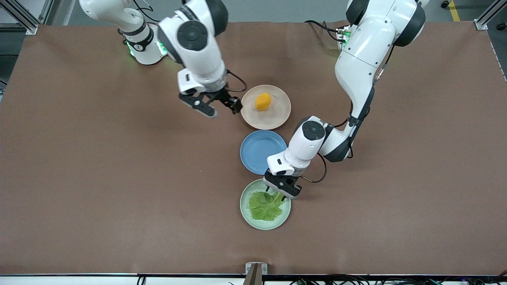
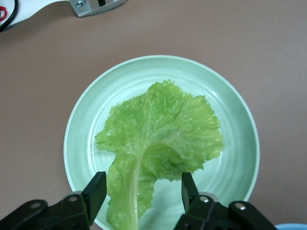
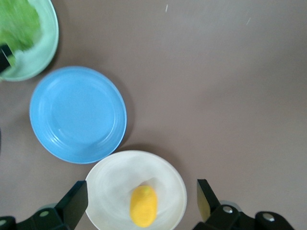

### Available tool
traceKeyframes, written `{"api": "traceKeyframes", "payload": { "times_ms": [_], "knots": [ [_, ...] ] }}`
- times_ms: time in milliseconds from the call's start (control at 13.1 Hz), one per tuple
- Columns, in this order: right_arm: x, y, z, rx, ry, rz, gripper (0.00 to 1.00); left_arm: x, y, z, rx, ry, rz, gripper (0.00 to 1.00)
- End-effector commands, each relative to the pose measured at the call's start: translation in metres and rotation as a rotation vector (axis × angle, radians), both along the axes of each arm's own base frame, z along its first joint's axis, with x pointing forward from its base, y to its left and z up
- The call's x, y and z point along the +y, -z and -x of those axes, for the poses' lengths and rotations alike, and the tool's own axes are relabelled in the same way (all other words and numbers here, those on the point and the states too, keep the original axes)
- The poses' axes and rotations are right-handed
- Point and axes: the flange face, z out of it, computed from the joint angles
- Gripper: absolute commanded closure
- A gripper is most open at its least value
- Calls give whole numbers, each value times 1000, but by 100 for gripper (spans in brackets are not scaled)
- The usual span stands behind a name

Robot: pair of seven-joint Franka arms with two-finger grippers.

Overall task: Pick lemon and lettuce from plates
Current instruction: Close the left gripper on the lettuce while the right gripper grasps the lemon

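My right gripper grabs the lemon by its rounded middle (image 1: 262, 101) next, to pick the lemon from the pale beige-pink plate (image 1: 277, 114).
The orange-yellow lemon (image 1: 263, 101) lies on the pale beige-pink plate (image 1: 277, 114), farthest from the front camera. My right gripper (image 1: 222, 108) is open, up beside that plate toward the right arm's end; in the right wrist view the lemon (image 3: 143, 206) shows between the fingers (image 3: 76, 201). The lettuce (image 1: 265, 206) lies flat on the mint green plate (image 1: 247, 215), nearest the front camera. My left gripper (image 1: 280, 193) is open, low over the leaf's stem end. In the left wrist view the lettuce (image 2: 160, 143) on its plate (image 2: 230, 105) has its pale stem between the fingers (image 2: 97, 189).
An empty blue plate (image 1: 257, 150) sits between the two plates, also in the right wrist view (image 3: 76, 115). The left arm's forearm hangs over the table beside the blue plate. Brown table cloth (image 1: 99, 178) spreads wide toward both ends.
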Motion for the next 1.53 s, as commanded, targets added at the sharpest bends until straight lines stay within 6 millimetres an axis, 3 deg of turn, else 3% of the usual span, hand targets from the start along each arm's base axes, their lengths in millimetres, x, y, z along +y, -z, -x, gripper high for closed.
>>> {"api": "traceKeyframes", "payload": {
  "times_ms": [0, 230, 459, 612, 765, 1148, 1301, 1454],
  "knots": [
    [31, 47, 17, 5, 45, 34, 0, -1, 4, -5, -32, 32, -22, 33],
    [69, 81, 54, 0, 75, 43, 0, -1, 13, -3, -24, 34, -29, 37],
    [93, 119, 83, -9, 99, 49, 0, 4, 24, -4, -18, 31, -42, 41],
    [99, 144, 99, -38, 91, 15, 0, 5, 24, -5, -34, 47, -64, 48],
    [102, 163, 108, -46, 88, 9, 0, 4, 24, -4, -37, 55, -68, 64],
    [108, 196, 120, -45, 77, 23, 0, 3, 24, -3, -34, 50, -66, 91],
    [110, 199, 122, -49, 74, 17, 0, -1, 21, -2, -41, 60, -67, 95],
    [114, 204, 127, -49, 69, 19, 8, -1, 13, -4, -51, 59, -64, 99]
  ]
}}
